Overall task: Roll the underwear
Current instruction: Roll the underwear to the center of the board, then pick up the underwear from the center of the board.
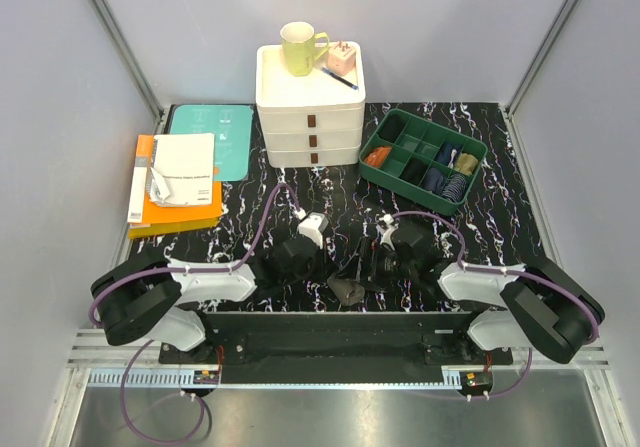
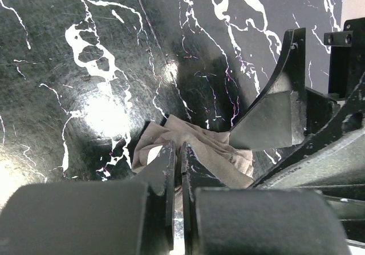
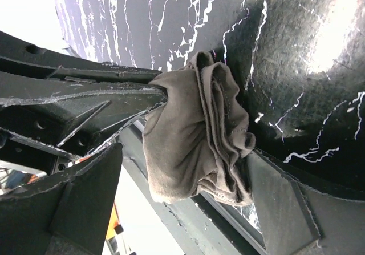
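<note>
The layered underwear bundle (image 1: 347, 289) (image 3: 197, 143) is next for my right gripper, which should grab it from both sides. That way the bundle stays rolled and narrow for the tray.
The underwear (image 1: 347, 289) is a bunched olive-brown cloth near the table's front edge, between my two grippers. In the left wrist view the underwear (image 2: 214, 146) lies crumpled right behind my left gripper (image 2: 178, 148), whose jaws are shut and pinch a fold of it. In the right wrist view the underwear (image 3: 197, 135) hangs as a layered bundle from the left gripper's tip. My right gripper (image 3: 185, 155) stands open around it, one finger on each side; whether they touch the cloth I cannot tell. From above, the left gripper (image 1: 330, 275) and right gripper (image 1: 375, 267) meet at the cloth.
A white drawer unit (image 1: 310, 117) carrying a mug (image 1: 298, 47) stands at the back. A green divided tray (image 1: 471, 150) with sock bundles is at the back right. Books and papers (image 1: 175, 182) lie on the left. The front rail (image 1: 340, 319) runs just below the cloth.
</note>
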### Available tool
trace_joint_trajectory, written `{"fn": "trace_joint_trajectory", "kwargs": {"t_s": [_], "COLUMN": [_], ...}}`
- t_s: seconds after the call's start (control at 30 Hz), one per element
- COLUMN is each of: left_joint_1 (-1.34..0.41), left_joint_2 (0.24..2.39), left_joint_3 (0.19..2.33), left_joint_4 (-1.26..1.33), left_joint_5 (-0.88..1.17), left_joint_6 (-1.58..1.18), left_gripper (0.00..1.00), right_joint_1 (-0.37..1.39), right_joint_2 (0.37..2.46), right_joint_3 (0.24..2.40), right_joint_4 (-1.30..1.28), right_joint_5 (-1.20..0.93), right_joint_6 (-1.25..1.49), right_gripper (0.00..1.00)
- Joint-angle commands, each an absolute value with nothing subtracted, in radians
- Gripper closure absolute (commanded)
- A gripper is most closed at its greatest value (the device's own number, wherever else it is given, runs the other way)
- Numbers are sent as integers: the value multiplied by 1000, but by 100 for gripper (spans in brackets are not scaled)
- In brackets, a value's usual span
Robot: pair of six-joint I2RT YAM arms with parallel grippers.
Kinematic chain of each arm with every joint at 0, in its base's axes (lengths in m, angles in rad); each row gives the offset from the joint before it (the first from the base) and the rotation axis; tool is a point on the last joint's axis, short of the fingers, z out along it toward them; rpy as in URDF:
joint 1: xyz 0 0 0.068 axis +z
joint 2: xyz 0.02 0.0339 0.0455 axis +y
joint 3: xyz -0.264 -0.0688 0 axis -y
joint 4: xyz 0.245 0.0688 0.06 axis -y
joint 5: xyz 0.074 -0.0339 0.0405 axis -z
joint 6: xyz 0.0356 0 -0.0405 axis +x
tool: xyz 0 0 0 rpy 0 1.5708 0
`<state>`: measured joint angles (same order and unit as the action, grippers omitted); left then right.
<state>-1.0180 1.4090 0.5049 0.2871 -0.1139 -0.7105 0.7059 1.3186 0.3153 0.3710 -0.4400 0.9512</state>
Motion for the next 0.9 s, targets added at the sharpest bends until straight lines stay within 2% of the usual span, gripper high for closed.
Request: {"fn": "trace_joint_trajectory", "kwargs": {"t_s": [0.0, 0.27, 0.57, 0.63, 0.67, 0.7, 0.77, 0.8, 0.87], "left_joint_1": [-1034, -1045, -1045, -1045, -1045, -1045, -1046, -1043, -1045], "left_joint_2": [1417, 1434, 1447, 1445, 1445, 1445, 1444, 1445, 1447], "left_joint_3": [518, 531, 543, 543, 543, 545, 545, 546, 554], "left_joint_4": [195, 192, 189, 187, 186, 186, 184, 183, 175], "left_joint_5": [-129, -130, -130, -130, -132, -130, -129, -129, -130], "left_joint_6": [-689, -701, -703, -703, -703, -703, -703, -704, -704], "left_gripper": [100, 100, 100, 100, 100, 100, 100, 100, 100], "right_joint_1": [707, 713, 750, 761, 762, 764, 764, 764, 765], "right_joint_2": [1328, 1350, 1431, 1439, 1445, 1447, 1450, 1447, 1447], "right_joint_3": [374, 452, 505, 508, 509, 509, 515, 518, 528], "right_joint_4": [283, 158, 140, 140, 137, 132, 118, 109, 89], "right_joint_5": [-446, -448, -471, -468, -466, -465, -460, -456, -454], "right_joint_6": [879, 778, 738, 738, 738, 738, 732, 729, 721], "right_gripper": [7, 11, 18, 22, 27, 37, 45, 53, 60]}}
